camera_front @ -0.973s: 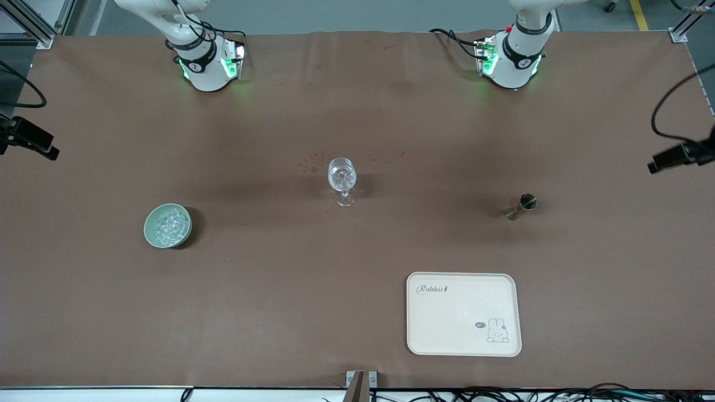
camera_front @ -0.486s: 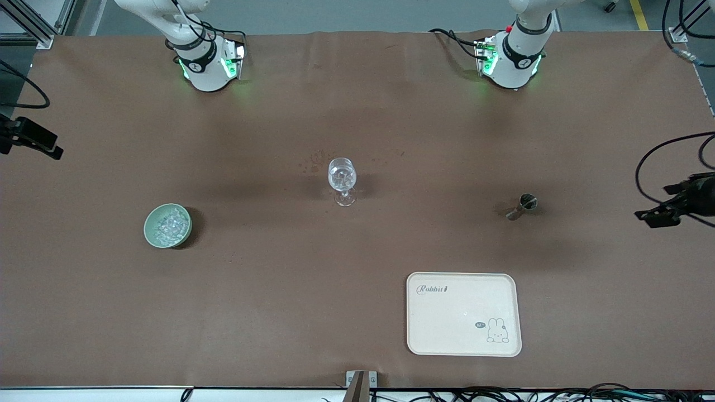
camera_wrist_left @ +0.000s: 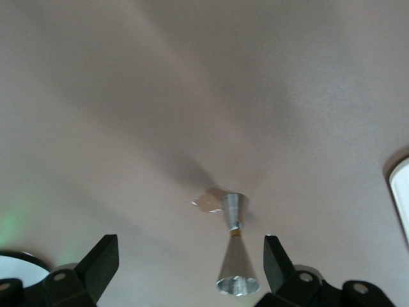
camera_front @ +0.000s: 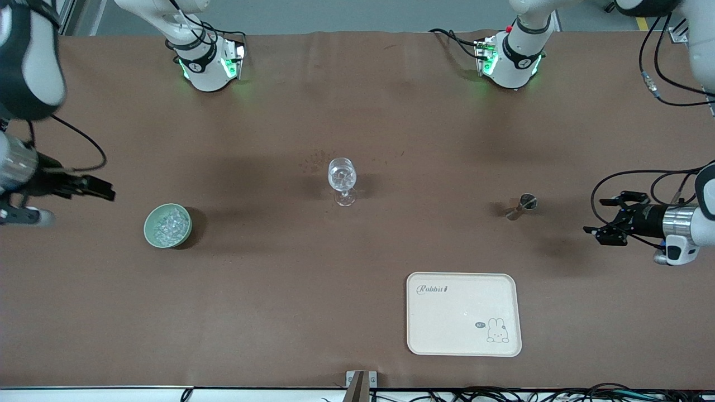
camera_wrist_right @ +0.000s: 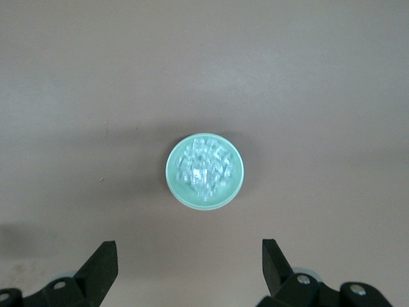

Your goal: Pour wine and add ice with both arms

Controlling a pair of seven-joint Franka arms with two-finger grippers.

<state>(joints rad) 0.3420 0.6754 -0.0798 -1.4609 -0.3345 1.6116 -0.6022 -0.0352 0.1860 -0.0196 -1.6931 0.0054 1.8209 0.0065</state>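
The left gripper grabs the metal jigger by its narrow middle band (camera_front: 521, 207) next, to pour the wine into the glass (camera_front: 342, 177).
A stemmed glass (camera_front: 342, 177) stands upright mid-table with something clear glinting in its bowl. A green bowl (camera_front: 149, 226) heaped with ice (camera_front: 168, 222) sits toward the right arm's end. A small metal jigger (camera_front: 520, 205) stands toward the left arm's end. My right gripper (camera_front: 106, 194) hangs open in the air beside the bowl, apart from it; its wrist view shows the bowl (camera_wrist_right: 172, 182), the ice (camera_wrist_right: 206, 165) and the gripper (camera_wrist_right: 189, 268) empty. My left gripper (camera_front: 595, 218) is open and empty, level with the jigger and short of it; the jigger (camera_wrist_left: 233, 256) shows ahead between the open jaws of the gripper (camera_wrist_left: 190, 268).
A cream tray (camera_front: 463, 335) with a rabbit print lies nearer the front camera than the jigger; its edge (camera_wrist_left: 401, 192) shows in the left wrist view. Black cables trail from both wrists. The arms' green-lit bases (camera_front: 209, 67) stand along the table's back edge.
Both arms have swung in from the table's ends. The left gripper has come down toward the jigger, the right gripper toward the ice bowl. The objects have not moved.
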